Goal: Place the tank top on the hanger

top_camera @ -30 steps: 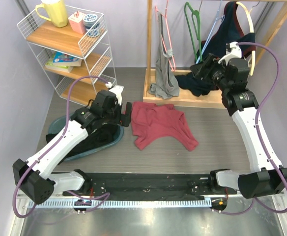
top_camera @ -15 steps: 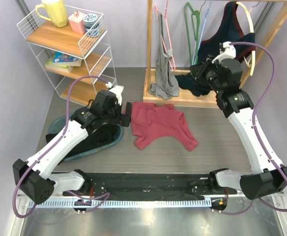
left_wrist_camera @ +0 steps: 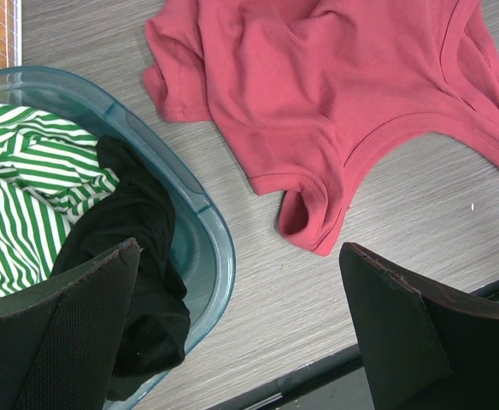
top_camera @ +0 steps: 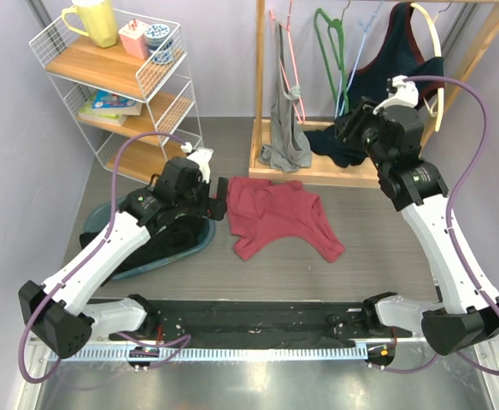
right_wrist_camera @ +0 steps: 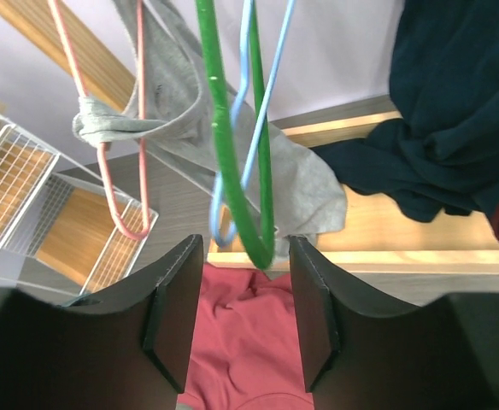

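I need to grab the light-blue hanger by its lower end (top_camera: 340, 112) (right_wrist_camera: 223, 232) with my right gripper next. Its hook and the far end of the hanger then stay free to go into the tank top.
The maroon tank top (top_camera: 275, 213) lies crumpled on the table in front of the rack; it also shows in the left wrist view (left_wrist_camera: 318, 85) and the right wrist view (right_wrist_camera: 249, 342). The light-blue hanger (top_camera: 349, 64) hangs on the rack just behind the green hanger (top_camera: 331, 51). My right gripper (top_camera: 345, 128) is open at the hangers' lower ends. In the right wrist view the gripper (right_wrist_camera: 245, 248) has the green hanger's bottom corner (right_wrist_camera: 262, 243) between its fingers, with the light-blue hanger's loop (right_wrist_camera: 216, 207) just left of it. My left gripper (top_camera: 220, 198) (left_wrist_camera: 239, 256) is open and empty beside the tank top's left edge.
The wooden rack (top_camera: 261, 94) also holds a pink hanger (top_camera: 288, 60) with a grey garment (top_camera: 285, 137) and a navy garment (top_camera: 386, 77). A teal basin (left_wrist_camera: 220, 248) of striped and black clothes lies under my left arm. A wire shelf (top_camera: 121, 77) stands at the back left.
My right wrist has shifted a little at the rack, and the green and light-blue hangers have swung slightly left. The left arm and the tank top have not moved.
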Controlling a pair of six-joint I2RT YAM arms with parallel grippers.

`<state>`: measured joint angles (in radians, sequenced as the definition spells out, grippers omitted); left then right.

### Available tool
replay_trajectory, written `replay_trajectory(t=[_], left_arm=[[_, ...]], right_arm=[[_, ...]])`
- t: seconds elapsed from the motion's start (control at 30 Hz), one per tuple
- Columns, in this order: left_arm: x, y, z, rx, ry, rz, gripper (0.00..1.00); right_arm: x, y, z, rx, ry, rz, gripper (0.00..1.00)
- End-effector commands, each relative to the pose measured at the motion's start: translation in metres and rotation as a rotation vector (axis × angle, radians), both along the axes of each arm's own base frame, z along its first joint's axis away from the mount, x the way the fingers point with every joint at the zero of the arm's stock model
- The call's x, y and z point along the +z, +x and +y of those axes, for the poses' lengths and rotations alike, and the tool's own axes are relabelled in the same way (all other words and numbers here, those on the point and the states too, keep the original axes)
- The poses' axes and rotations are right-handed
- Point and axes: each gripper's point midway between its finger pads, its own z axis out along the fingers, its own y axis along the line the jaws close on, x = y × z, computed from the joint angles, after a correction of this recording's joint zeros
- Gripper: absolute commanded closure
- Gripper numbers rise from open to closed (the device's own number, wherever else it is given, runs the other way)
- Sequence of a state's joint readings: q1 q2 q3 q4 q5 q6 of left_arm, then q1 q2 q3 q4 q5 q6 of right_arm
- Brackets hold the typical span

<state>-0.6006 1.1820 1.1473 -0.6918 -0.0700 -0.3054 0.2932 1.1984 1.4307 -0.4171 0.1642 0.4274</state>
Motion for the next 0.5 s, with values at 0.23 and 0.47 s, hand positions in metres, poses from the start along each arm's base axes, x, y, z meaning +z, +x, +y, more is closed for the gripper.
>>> replay_trajectory(t=[0.23,0.47], left_arm=[[0.010,-0.001,-0.004,-0.023,-0.031,-0.030,0.00],[0.010,-0.001,-0.004,-0.021,-0.032,-0.031,0.00]], right_arm=[[0.034,-0.021,-0.022,-0.087,-0.022,-0.075,0.49],[0.075,-0.027,-0.033,-0.146,0.024,-0.142,0.47]])
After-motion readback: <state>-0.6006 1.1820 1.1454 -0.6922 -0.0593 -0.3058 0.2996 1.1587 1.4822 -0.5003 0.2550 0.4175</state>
